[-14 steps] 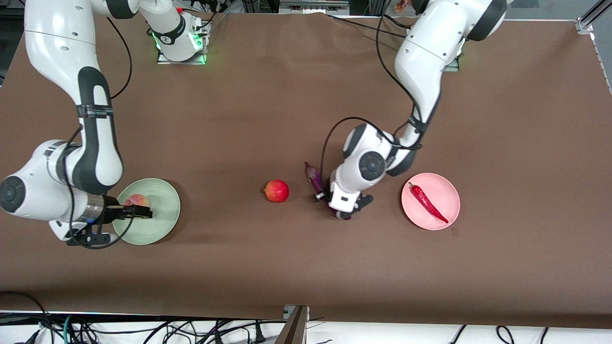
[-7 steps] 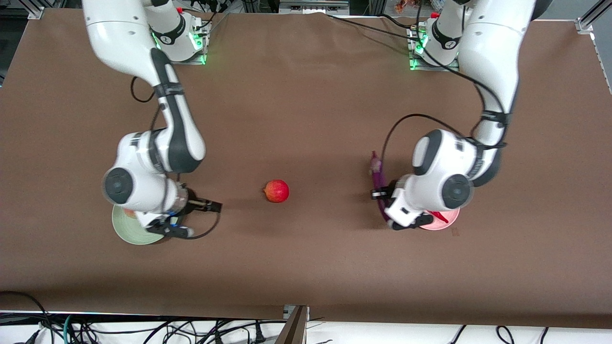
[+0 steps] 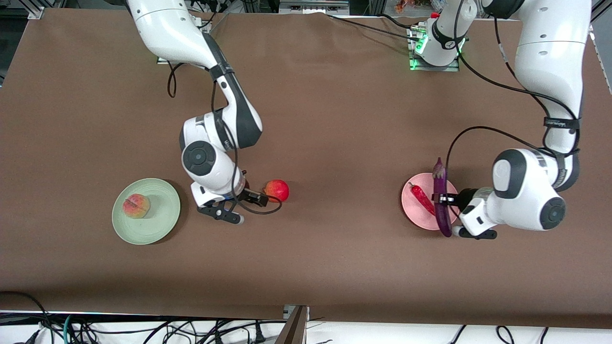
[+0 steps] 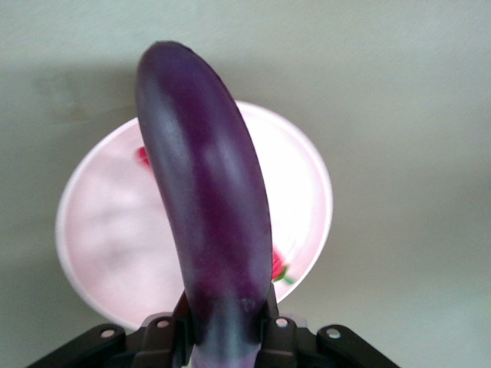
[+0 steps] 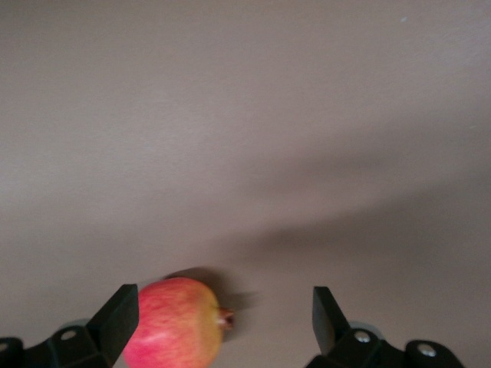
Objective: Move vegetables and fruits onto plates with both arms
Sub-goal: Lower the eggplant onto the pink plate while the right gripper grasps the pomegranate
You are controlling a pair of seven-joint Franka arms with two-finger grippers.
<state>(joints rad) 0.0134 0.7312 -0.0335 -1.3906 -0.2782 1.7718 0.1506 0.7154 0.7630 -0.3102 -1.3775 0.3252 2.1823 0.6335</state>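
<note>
The eggplant hangs above the pink plate in the left wrist view, so the left gripper needs to keep holding it until it is lower over the plate.
My left gripper (image 3: 442, 198) is shut on the long purple eggplant (image 3: 439, 177) and holds it over the pink plate (image 3: 412, 211), where the red chili pepper (image 3: 421, 195) lies. The left wrist view shows the eggplant (image 4: 207, 192) clamped in that gripper (image 4: 226, 326) above the plate (image 4: 100, 253). My right gripper (image 3: 260, 198) is open, low beside the red pomegranate-like fruit (image 3: 276, 190), on the side toward the right arm's end. In the right wrist view the fruit (image 5: 173, 326) lies inside the open gripper (image 5: 224, 307), next to one finger. The peach (image 3: 136, 206) rests on the green plate (image 3: 165, 220).
The left arm's base mount (image 3: 434, 63) stands at the table's back edge. Loose cables (image 3: 143, 329) lie off the table's front edge. Bare brown tabletop (image 3: 344, 191) stretches between the pomegranate and the pink plate.
The right gripper left the peach on the green plate and swung across to the pomegranate. The left gripper lifted the eggplant from mid-table and carried it over the pink plate.
</note>
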